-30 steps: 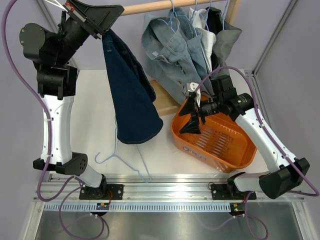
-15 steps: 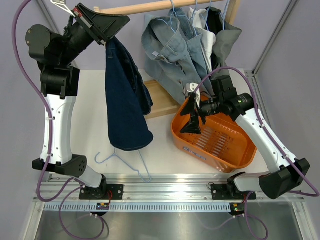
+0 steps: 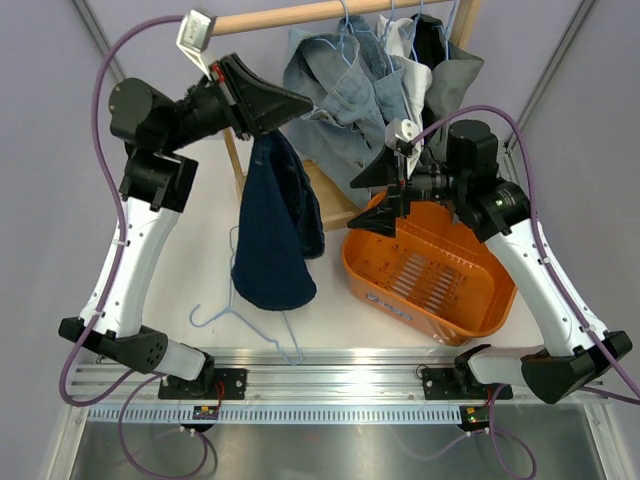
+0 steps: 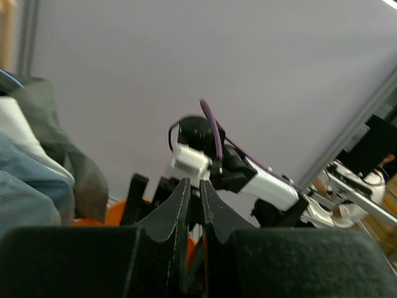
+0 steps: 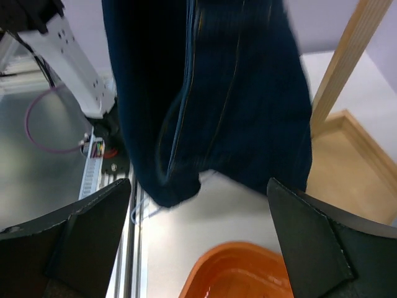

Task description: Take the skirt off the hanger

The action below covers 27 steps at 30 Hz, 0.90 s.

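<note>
Next, my right gripper grabs the skirt's top edge on the basket-facing side, which frees my left gripper, to lower the skirt hem-first into the basket.
The dark navy skirt (image 3: 275,225) hangs free from my left gripper (image 3: 300,100), which is shut on its top edge high above the table, left of the basket. In the left wrist view the fingers (image 4: 177,208) are pressed almost together and the cloth is hidden. The pale-blue wire hanger (image 3: 240,318) lies bare on the table below the skirt's hem. My right gripper (image 3: 372,200) is wide open and empty above the basket's left rim, facing the skirt (image 5: 211,93). Its fingers (image 5: 74,233) stand far apart, and the skirt hangs just beyond them.
An orange basket (image 3: 440,290) sits at the right front and also shows in the right wrist view (image 5: 242,273). A wooden rack with a round rail (image 3: 300,15) holds a lighter denim jacket (image 3: 340,90) and a grey garment (image 3: 455,70). Its post (image 5: 347,62) and base (image 3: 325,195) stand behind the skirt.
My left arm has swung the skirt rightward toward the basket. My right gripper has risen and turned toward the skirt. The hanger stays on the table.
</note>
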### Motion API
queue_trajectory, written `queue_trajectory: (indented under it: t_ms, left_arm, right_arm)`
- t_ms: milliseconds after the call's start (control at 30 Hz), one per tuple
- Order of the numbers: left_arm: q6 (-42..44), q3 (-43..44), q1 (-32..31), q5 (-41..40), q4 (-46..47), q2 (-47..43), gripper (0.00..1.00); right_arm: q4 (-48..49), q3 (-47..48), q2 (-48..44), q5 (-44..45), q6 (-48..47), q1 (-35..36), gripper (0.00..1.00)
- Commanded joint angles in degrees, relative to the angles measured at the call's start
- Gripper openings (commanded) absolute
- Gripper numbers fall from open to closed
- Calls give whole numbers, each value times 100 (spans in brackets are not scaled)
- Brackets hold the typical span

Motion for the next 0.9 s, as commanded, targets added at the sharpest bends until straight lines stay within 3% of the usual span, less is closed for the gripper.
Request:
queue_trajectory:
  t_ms: [0, 200, 267, 600, 700, 767, 800, 867]
  left_arm:
    - [117, -450, -207, 228, 711, -453, 0]
    - [-234, -821, -304, 7, 1308, -550, 0]
    - [-304, -821, -356, -19, 1370, -542, 0]
    - [-586, -1225, -541, -125, 1809, -664, 0]
    - [-682, -1304, -550, -99, 1959, -708, 0]
    - [-683, -1357, -550, -81, 1976, -726, 0]
    - [-665, -1426, -550, -81, 1985, -743, 0]
    - [-569, -1515, -550, -159, 2012, -822, 0]
  right_arm:
    - [1828, -29, -168, 269, 1466, 367, 99]
    - [2497, -327, -406, 2921, 1327, 1877, 99]
    - [2646, -406, -292, 3536, 1177, 2055, 100]
    - [2999, -328, 297, 4550, 869, 2451, 98]
    - [2981, -292, 429, 4490, 905, 2451, 85]
    - [3025, -301, 412, 4227, 975, 2451, 70]
    - [3034, -310, 386, 4138, 1001, 2451, 51]
    - [3008, -345, 281, 3998, 1071, 2442, 27]
